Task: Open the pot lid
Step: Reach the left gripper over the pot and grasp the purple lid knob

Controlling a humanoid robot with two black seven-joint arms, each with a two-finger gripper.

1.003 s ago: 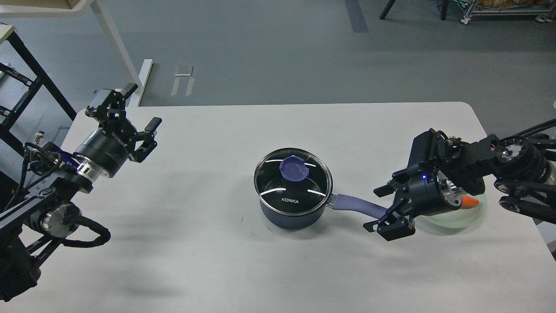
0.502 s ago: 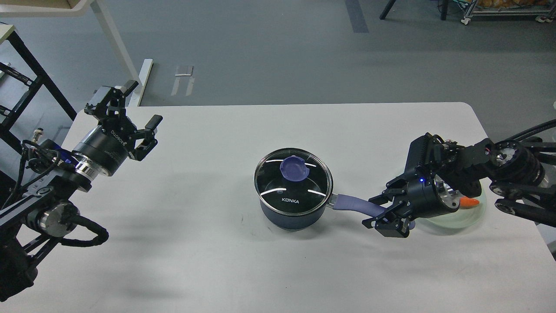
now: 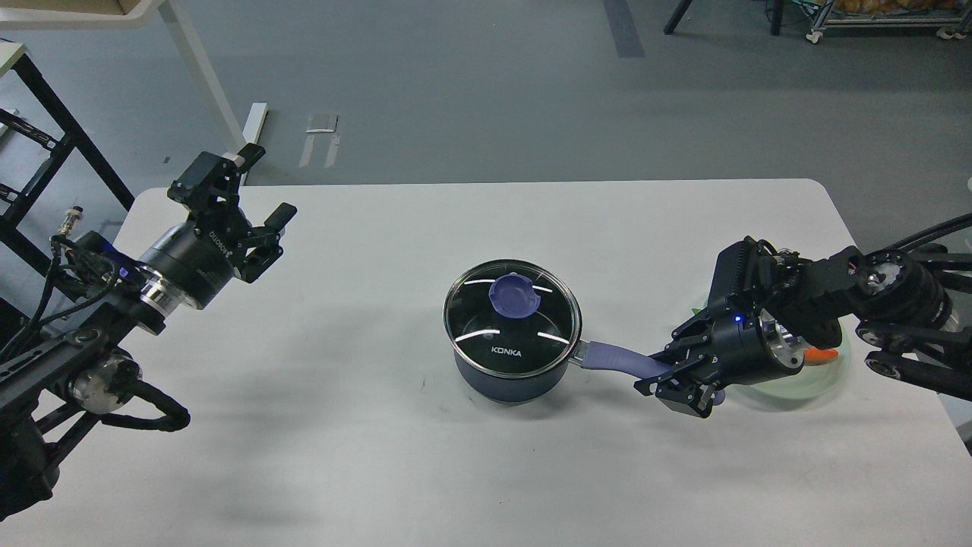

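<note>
The lid has a blue knob that stands up narrow above the wide, smooth glass [image 3: 497,343], so my left gripper should next grab the lid by its blue knob [image 3: 515,295] to open the pot.
A dark blue pot [image 3: 510,380] stands mid-table with its glass lid [image 3: 512,319] on; the lid has a blue knob [image 3: 515,295]. The pot's blue handle [image 3: 619,358] points right. My right gripper [image 3: 672,374] is at the handle's far end, its fingers closed around it from above and below. My left gripper [image 3: 266,186] is open and empty above the table's far left, well away from the pot.
A pale green plate [image 3: 824,376] with an orange carrot piece [image 3: 822,353] lies behind my right wrist, mostly hidden by it. The white table [image 3: 380,456] ends close behind my left gripper. Black rack legs stand at the far left.
My right gripper's fingers have closed from wide open onto the end of the pot handle. My left gripper has moved a little right and up, staying open. The pot and lid have not moved.
</note>
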